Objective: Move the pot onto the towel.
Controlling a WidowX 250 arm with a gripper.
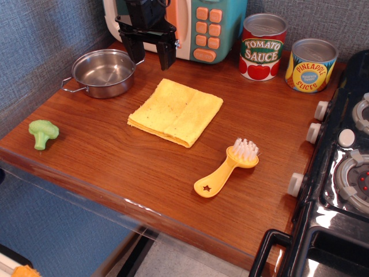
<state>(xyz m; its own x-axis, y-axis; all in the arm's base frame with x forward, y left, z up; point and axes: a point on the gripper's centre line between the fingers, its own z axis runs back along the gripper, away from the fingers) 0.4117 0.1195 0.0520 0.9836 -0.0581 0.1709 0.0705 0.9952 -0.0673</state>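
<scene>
My gripper grabs the pot by its rim [134, 68] beside the towel next, to move the pot onto the yellow towel [176, 111].
The shiny steel pot [105, 72] sits empty at the back left of the wooden counter, its wire handle pointing left. The folded yellow towel [176, 111] lies flat to its right, near the counter's middle. My black gripper [153, 58] hangs open and empty at the back, just right of the pot's rim and above the towel's far corner. One finger [138, 53] is close to the pot's right edge, the other [167, 56] is toward the toy microwave.
A toy microwave [202, 23] stands at the back behind the gripper. A tomato sauce can [262, 46] and a pineapple can [311, 64] stand at the back right. A green broccoli [42, 133] lies front left, a yellow brush [228, 167] front right, a stove [340, 173] at the right.
</scene>
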